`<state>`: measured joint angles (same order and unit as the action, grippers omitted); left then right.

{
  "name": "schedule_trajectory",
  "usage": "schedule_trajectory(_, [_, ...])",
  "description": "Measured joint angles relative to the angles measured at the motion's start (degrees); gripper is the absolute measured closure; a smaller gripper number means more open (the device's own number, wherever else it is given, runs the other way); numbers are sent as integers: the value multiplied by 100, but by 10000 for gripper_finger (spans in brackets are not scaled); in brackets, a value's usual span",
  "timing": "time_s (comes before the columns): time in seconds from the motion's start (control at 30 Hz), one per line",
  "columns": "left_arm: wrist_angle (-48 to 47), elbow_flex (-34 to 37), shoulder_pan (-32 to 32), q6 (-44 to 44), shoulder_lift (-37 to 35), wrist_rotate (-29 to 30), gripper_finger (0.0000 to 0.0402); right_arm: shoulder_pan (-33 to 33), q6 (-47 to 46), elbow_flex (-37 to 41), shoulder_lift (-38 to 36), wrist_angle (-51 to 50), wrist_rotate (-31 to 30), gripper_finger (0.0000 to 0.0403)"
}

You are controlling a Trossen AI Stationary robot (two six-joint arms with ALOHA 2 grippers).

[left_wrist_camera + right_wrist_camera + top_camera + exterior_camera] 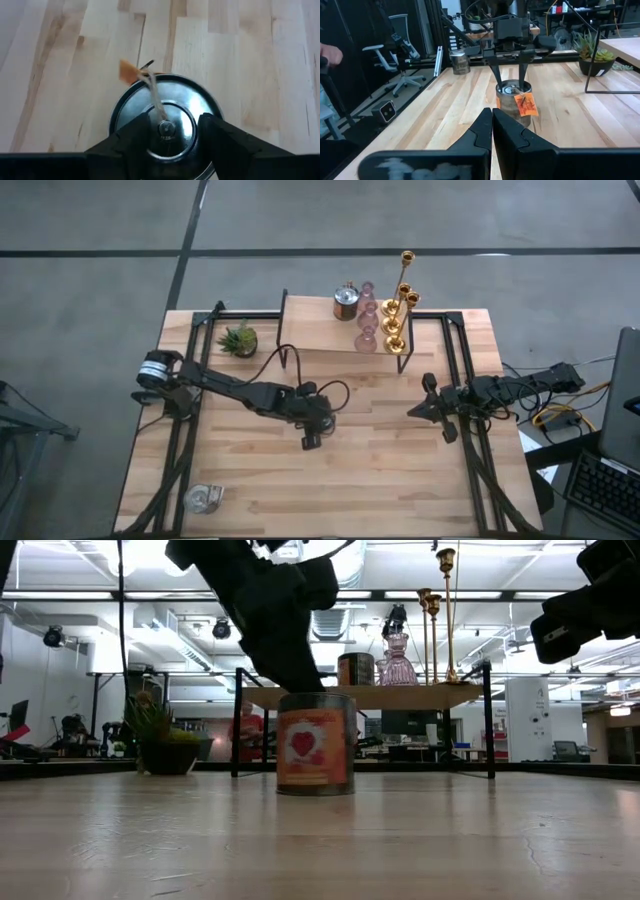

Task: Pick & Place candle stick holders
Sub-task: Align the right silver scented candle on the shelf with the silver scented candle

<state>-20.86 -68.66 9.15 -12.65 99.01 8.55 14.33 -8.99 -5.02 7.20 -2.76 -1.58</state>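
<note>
My left gripper grabs the silvery holder by its lid's rim next, to move it to the wooden shelf.
A squat silvery holder with an orange heart label stands upright on its base at the table's middle. A string ties an orange tag to its lid. My left gripper reaches down over it, open, one finger on each side of the lid's small knob. Another silvery holder, pink glass ones and gold stems stand on the shelf at the far side. One more silvery holder sits near the table's near left corner. My right gripper waits shut at the right. My left gripper comes at the holder from above, slanting down. Its fingers stand apart from the knob on either side. Whether the fingertips rest on the lid I cannot tell.
A spiky green potted plant stands at the far left beside the shelf's black frame. Bare wood stretches along the near side of the table. Black arm frames run along both side edges.
</note>
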Motion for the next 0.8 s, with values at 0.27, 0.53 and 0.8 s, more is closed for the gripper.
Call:
schedule_trajectory(0.27, [-162, -27, 43, 130, -384, 21, 207, 0, 0, 0, 7, 0, 0, 394])
schedule_trajectory(0.53, [-281, -31, 383, 362, -334, 38, 211, 0, 0, 0, 4, 0, 2, 394])
schedule_trajectory(0.8, [-444, -33, 723, 797, -82, 971, 228, 0, 0, 0, 7, -2, 2, 394])
